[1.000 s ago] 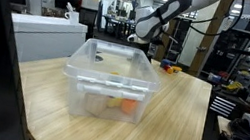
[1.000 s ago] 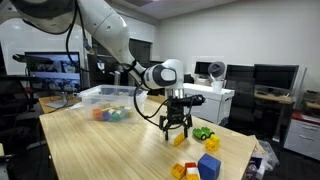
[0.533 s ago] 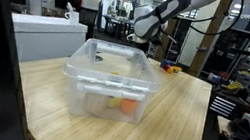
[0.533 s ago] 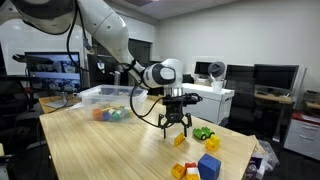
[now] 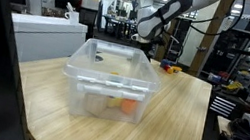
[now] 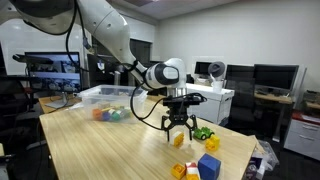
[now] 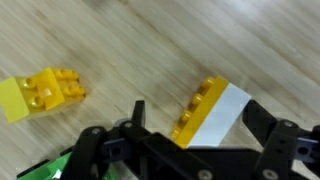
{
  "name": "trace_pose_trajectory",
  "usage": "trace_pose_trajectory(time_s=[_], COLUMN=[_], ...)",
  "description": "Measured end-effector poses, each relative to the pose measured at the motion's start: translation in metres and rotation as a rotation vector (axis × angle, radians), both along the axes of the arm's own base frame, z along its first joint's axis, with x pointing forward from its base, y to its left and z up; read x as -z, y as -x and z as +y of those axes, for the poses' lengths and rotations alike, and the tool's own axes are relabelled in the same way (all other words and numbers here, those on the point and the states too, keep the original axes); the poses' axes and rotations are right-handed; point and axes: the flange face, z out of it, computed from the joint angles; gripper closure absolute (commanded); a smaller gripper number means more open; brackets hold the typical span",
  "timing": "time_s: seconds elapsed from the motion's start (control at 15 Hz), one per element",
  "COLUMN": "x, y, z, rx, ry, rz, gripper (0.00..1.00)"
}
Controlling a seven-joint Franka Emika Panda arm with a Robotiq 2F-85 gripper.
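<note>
The gripper's fingers are down at table depth and would hold the yellow brick if they closed now, so the gripper should close on it.
My gripper (image 6: 179, 131) is open and points down, just above the wooden table (image 6: 100, 150). In the wrist view a yellow brick with a white side (image 7: 205, 112) lies on the table between the two open fingers (image 7: 200, 122), not gripped. That brick shows under the gripper in an exterior view (image 6: 180, 142). A second yellow brick (image 7: 45, 92) lies apart from it, and a green piece (image 7: 45, 170) shows at the lower edge. In an exterior view the gripper (image 5: 142, 40) hangs at the table's far end.
A clear plastic bin (image 6: 86, 96) with coloured toys stands on the table; it fills the foreground in an exterior view (image 5: 76, 72). A green piece (image 6: 203, 133), a blue brick (image 6: 208, 164) and small yellow bricks (image 6: 180, 171) lie near the table's corner. Desks and monitors stand around.
The gripper has shifted slightly sideways above the bricks and stays open. The bricks and the bin have not moved.
</note>
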Motion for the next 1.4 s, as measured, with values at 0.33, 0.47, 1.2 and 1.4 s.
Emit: trace_pose_trajectory(time_s=[0.33, 0.47, 1.2, 1.4], x=[0.006, 0.002, -0.124, -0.186], y=[0.001, -0.001, -0.064, -0.087], z=[0.009, 0.01, 0.033, 0.1], rx=[-0.004, -0.007, -0.181, -0.302], ry=[-0.024, -0.022, 0.131, 0.144], rz=[0.032, 0.025, -0.292, -0.422], gripper=[0.55, 0.7, 0.88, 0.88])
